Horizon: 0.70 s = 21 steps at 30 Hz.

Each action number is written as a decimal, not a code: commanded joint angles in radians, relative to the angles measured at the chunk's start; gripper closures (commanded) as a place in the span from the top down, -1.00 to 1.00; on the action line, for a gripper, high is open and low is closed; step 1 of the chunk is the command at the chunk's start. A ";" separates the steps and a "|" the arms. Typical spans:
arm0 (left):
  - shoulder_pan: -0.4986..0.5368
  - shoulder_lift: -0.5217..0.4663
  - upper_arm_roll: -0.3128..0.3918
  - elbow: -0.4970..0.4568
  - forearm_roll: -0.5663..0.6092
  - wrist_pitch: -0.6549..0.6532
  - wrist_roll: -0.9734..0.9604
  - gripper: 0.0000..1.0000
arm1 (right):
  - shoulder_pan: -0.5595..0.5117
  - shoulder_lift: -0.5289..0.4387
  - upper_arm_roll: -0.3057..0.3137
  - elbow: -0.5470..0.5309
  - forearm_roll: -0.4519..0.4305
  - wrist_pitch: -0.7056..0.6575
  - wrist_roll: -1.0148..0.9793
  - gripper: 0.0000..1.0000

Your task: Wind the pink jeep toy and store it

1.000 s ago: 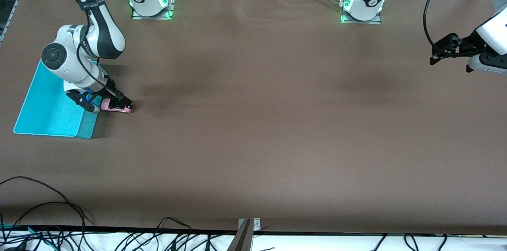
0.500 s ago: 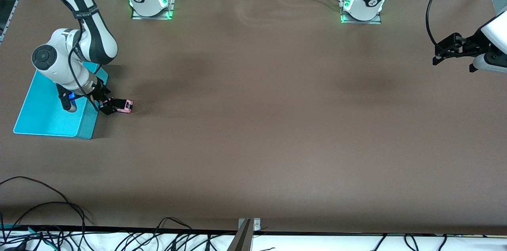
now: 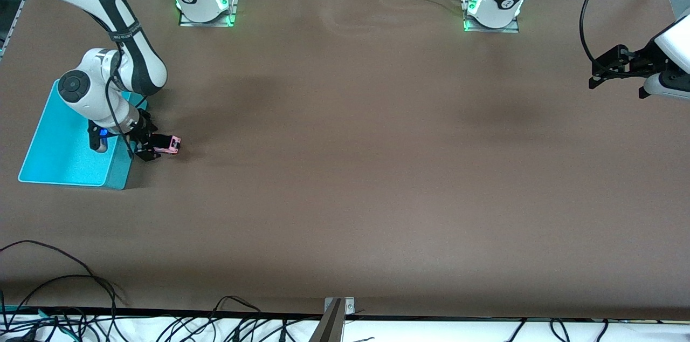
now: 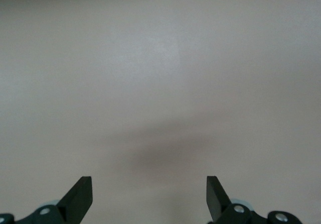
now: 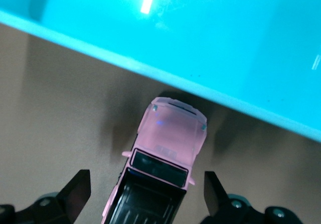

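The fingers of my right gripper are beside the jeep's cabin at windshield level (image 5: 158,168) in the right wrist view, so the gripper is ready and should close.
The pink jeep toy (image 3: 168,144) stands on the brown table right beside the turquoise bin (image 3: 64,166), nose toward the bin wall (image 5: 200,33). In the right wrist view its black roof lies between my fingers and its pink hood (image 5: 173,133) beyond them, toward the bin. My right gripper (image 3: 145,146) is low at the jeep's bin end, open (image 5: 145,184), one finger on each side of the roof with a gap at both. My left gripper (image 3: 594,75) hangs over bare table at the left arm's end, open (image 4: 149,189) and empty, waiting.
The turquoise bin has nothing in it and sits at the right arm's end of the table. Cables (image 3: 64,299) lie along the table edge nearest the front camera. A metal bracket (image 3: 338,307) sits at the middle of that edge.
My right gripper drew back from over the jeep toward the bin, leaving the jeep's tail end uncovered. The jeep stayed where it was. The left gripper moved slightly to the right.
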 commanded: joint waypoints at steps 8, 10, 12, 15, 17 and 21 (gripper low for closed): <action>0.005 0.013 -0.002 0.034 -0.010 -0.019 0.006 1.00 | -0.003 0.013 0.003 -0.006 -0.011 0.028 0.026 -0.11; 0.005 0.013 -0.002 0.034 -0.010 -0.019 0.006 1.00 | -0.003 0.013 0.003 -0.006 -0.011 0.030 0.026 -0.31; 0.005 0.013 -0.002 0.034 -0.010 -0.019 0.005 1.00 | -0.003 0.013 0.003 -0.006 -0.011 0.036 0.026 -0.59; 0.005 0.013 -0.002 0.034 -0.010 -0.019 0.005 1.00 | -0.003 0.008 0.003 -0.006 -0.011 0.036 0.026 -0.94; 0.005 0.012 -0.002 0.034 -0.010 -0.019 0.005 1.00 | -0.003 0.002 0.003 -0.005 -0.009 0.036 0.026 -1.00; 0.004 0.012 -0.003 0.034 -0.010 -0.019 0.005 1.00 | -0.001 -0.023 0.006 -0.005 -0.008 0.030 0.051 -1.00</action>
